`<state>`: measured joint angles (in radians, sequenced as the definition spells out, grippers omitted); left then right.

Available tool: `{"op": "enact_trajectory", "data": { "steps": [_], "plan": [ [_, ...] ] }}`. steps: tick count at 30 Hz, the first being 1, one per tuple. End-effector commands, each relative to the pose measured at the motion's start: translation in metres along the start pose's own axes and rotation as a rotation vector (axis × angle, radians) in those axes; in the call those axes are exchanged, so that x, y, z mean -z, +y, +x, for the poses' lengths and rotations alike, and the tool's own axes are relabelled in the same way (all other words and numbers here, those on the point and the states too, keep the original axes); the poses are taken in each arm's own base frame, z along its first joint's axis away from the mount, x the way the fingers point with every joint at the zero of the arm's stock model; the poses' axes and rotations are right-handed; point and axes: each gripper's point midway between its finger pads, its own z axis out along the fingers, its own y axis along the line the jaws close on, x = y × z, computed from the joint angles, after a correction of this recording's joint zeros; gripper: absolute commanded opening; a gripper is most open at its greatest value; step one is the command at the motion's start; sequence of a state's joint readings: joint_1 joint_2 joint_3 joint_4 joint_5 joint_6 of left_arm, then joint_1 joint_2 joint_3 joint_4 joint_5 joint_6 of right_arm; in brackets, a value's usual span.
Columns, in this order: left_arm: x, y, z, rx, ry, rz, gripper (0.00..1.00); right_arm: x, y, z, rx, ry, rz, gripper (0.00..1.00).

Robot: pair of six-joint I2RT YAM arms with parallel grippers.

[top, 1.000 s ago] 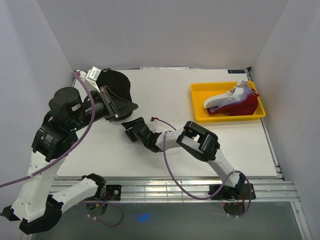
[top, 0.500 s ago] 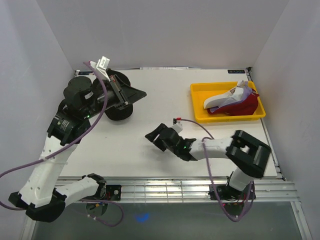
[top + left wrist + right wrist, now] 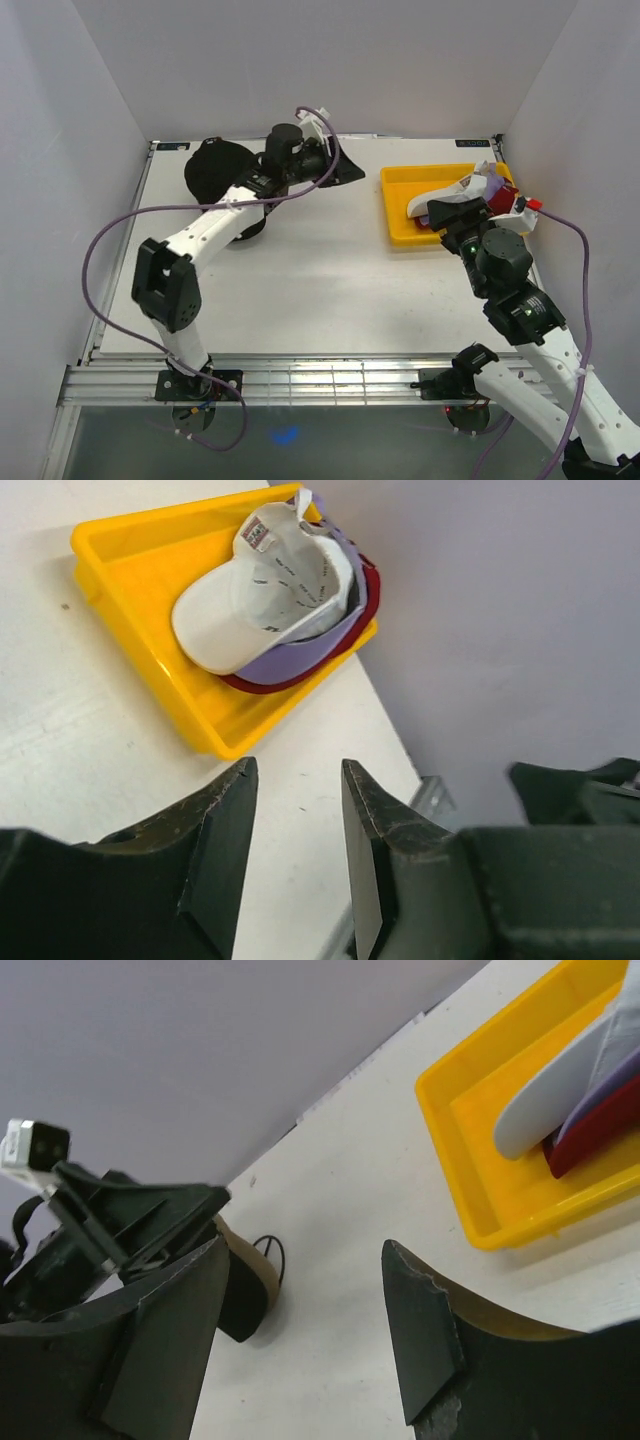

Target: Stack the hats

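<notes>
Next, my left gripper picks up the white hat by its rim (image 3: 463, 184) beside the hat's edge, which leaves its opening clear to stack over the black hat (image 3: 213, 170).
A black hat (image 3: 213, 170) lies at the back left, partly under my left arm. In the right wrist view it (image 3: 238, 1305) shows with a tan edge (image 3: 258, 1265). The white hat (image 3: 260, 600) sits on the purple hat (image 3: 300, 660) and the red hat (image 3: 371, 580) in the yellow tray (image 3: 130, 570). My left gripper (image 3: 345, 174) is open and empty at the back middle, its fingers (image 3: 225, 840) pointing toward the tray. My right gripper (image 3: 440, 212) is open and empty, raised beside the tray's (image 3: 400, 238) front left.
White walls close in the table on three sides. The tray (image 3: 500, 1145) stands at the back right near the right wall. A purple cable loops from my left arm over the table's left side. The table's metal rail runs along the near edge.
My left gripper swung right from over the black hat to the back middle. My right arm pulled back from the table's centre, rose and moved right to the tray.
</notes>
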<state>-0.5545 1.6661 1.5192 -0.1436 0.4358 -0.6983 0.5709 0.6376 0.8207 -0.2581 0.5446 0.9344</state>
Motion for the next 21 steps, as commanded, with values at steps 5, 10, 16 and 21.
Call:
{"op": "enact_trajectory", "data": {
  "steps": [5, 10, 16, 21],
  "plan": [
    [-0.091, -0.018, 0.023, -0.371, -0.013, 0.21, 0.54, 0.013, 0.019, -0.005, 0.213, 0.122, -0.046, 0.69],
    [-0.142, 0.004, 0.056, -0.457, 0.012, 0.216, 0.59, 0.013, 0.069, -0.012, 0.256, 0.186, -0.175, 0.7],
    [-0.178, 0.014, 0.083, -0.492, 0.012, 0.252, 0.59, 0.016, 0.102, -0.021, 0.253, 0.208, -0.26, 0.71],
    [-0.197, 0.023, 0.098, -0.544, -0.006, 0.257, 0.59, 0.021, 0.118, -0.021, 0.241, 0.233, -0.318, 0.72]
  ]
}}
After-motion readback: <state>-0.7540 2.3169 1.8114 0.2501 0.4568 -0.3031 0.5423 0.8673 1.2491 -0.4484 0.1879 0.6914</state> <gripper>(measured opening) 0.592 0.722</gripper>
